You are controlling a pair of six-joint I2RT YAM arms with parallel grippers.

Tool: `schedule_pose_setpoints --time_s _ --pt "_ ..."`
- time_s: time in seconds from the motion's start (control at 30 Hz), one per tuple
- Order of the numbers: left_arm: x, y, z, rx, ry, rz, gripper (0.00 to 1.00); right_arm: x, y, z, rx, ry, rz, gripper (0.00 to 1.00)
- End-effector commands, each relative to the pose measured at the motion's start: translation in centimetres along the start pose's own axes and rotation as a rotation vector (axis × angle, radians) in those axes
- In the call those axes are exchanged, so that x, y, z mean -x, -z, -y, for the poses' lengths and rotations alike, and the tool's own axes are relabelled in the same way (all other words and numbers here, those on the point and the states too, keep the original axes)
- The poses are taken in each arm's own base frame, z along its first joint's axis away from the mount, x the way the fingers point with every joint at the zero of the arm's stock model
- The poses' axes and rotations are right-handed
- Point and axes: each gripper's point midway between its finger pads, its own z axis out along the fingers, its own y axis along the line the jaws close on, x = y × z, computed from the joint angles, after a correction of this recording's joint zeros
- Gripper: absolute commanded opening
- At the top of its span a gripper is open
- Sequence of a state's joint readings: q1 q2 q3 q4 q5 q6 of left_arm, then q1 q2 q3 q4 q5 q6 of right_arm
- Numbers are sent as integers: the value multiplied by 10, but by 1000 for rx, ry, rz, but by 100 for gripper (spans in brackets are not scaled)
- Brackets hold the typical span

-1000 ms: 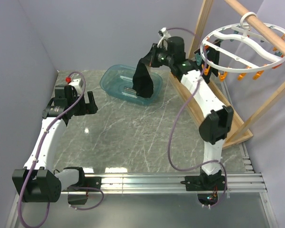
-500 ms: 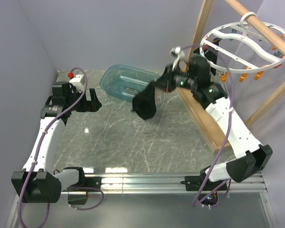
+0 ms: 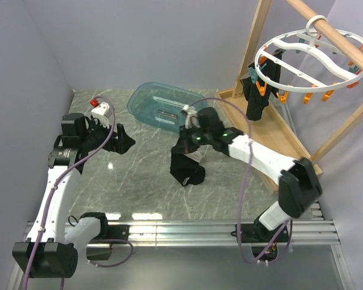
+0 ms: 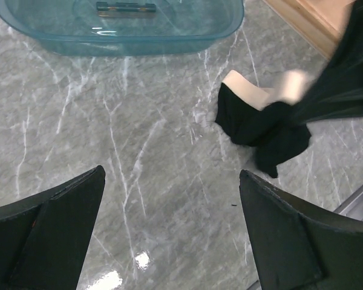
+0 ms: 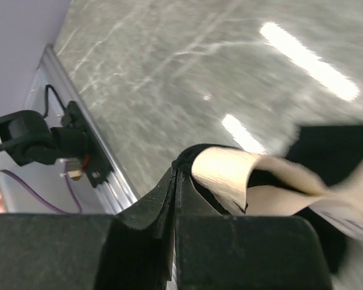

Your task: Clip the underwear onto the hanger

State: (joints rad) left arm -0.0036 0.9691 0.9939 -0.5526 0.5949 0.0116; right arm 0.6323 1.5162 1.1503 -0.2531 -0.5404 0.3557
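Observation:
I should next grab one end of the underwear's cream waistband with my left gripper, so my right gripper can then take the opposite end and the waistband can be spread out.
The underwear (image 3: pixel 186 166), black with a cream waistband, hangs from my right gripper (image 3: pixel 189 142) with its lower part bunched on the table at mid-table. In the right wrist view the jaws are shut on the fabric's edge (image 5: pixel 230 181) beside the cream band. In the left wrist view the underwear (image 4: pixel 263 121) lies to the right of my open left gripper (image 4: pixel 169 223), apart from it. My left gripper (image 3: pixel 122 140) is open and empty at the left. The white ring hanger (image 3: pixel 308 60) hangs on the wooden pole at the upper right, with orange and teal clips.
A teal basin (image 3: pixel 163 106) sits at the back middle, also in the left wrist view (image 4: pixel 121 30). A narrow all-black garment (image 3: pixel 255 99) hangs clipped on the hanger's left side. The wooden rack frame (image 3: pixel 272 136) stands along the right. A metal rail (image 3: pixel 187 232) runs along the near edge.
My right gripper has swung from over the basin down and left to mid-table, carrying the underwear, whose lower part now rests on the table. My left gripper has shifted slightly right.

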Motion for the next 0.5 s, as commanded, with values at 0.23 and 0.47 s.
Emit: schedule_pose_setpoints --time_s 0.23,0.47 --pt "-15 -4 15 -93 46 2 99 9 -56 -54 174 16 -69 41" --pt "-45 -25 7 -122 110 -98 99 38 26 -15 79 50 35 71"
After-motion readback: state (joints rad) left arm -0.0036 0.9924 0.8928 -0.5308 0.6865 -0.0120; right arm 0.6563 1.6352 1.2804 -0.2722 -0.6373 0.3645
